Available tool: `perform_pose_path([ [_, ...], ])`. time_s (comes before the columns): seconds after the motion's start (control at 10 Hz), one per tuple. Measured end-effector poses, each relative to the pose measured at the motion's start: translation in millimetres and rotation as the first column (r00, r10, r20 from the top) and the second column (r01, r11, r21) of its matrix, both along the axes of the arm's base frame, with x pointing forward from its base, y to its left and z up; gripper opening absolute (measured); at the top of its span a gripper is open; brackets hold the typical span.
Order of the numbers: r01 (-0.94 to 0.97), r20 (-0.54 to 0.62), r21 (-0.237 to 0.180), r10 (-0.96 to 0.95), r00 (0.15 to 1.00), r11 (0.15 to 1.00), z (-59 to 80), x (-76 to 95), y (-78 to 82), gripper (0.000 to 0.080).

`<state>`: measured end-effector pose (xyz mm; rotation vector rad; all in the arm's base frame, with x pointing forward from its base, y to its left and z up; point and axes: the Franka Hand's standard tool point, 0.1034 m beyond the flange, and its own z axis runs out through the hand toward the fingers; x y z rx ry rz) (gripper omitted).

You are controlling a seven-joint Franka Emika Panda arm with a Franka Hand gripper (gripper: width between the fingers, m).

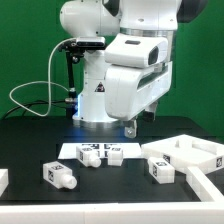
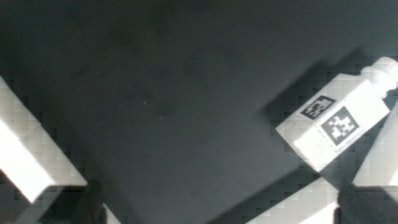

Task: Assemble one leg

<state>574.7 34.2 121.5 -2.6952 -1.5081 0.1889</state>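
Note:
My gripper grabs the leg beside the white panel by its tagged square body [image 1: 161, 171] [image 2: 334, 119] next, to carry the leg away from that panel to the side of the table where the other legs lie.
Several alike white legs with square tag marks lie on the black table in the exterior view: one at the front left [image 1: 58, 175], two side by side in the middle [image 1: 90, 154] [image 1: 113, 153], and one at the right [image 1: 160, 170]. My gripper [image 1: 128, 126] hangs under the big white arm, above and in front of the middle legs. In the wrist view one leg [image 2: 338, 110] lies tilted on the table, well off to one side of my gripper [image 2: 214, 205]. The dark fingers [image 2: 63, 205] stand wide apart with mostly bare table between them.
The large flat white rimmed panel [image 1: 188, 150] lies at the exterior view's right. The marker board [image 1: 72, 150] lies under the middle legs. A white piece sits at the front left edge [image 1: 3, 180]. White strips [image 2: 27, 150] cross the wrist view's sides.

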Motion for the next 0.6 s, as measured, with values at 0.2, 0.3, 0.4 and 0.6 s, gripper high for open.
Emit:
perform_pose_path([
  [0.2,0.0,0.0,0.0,0.0,1.0,1.0,0.0,0.0,0.0,0.0649],
  [0.3,0.0,0.0,0.0,0.0,1.0,1.0,0.0,0.0,0.0,0.0649],
  [0.4,0.0,0.0,0.0,0.0,1.0,1.0,-0.2,0.0,0.0,0.0649],
  [0.6,0.004,-0.001,-0.001,-0.004,1.0,1.0,-1.1,-0.8,0.5,0.0649],
])
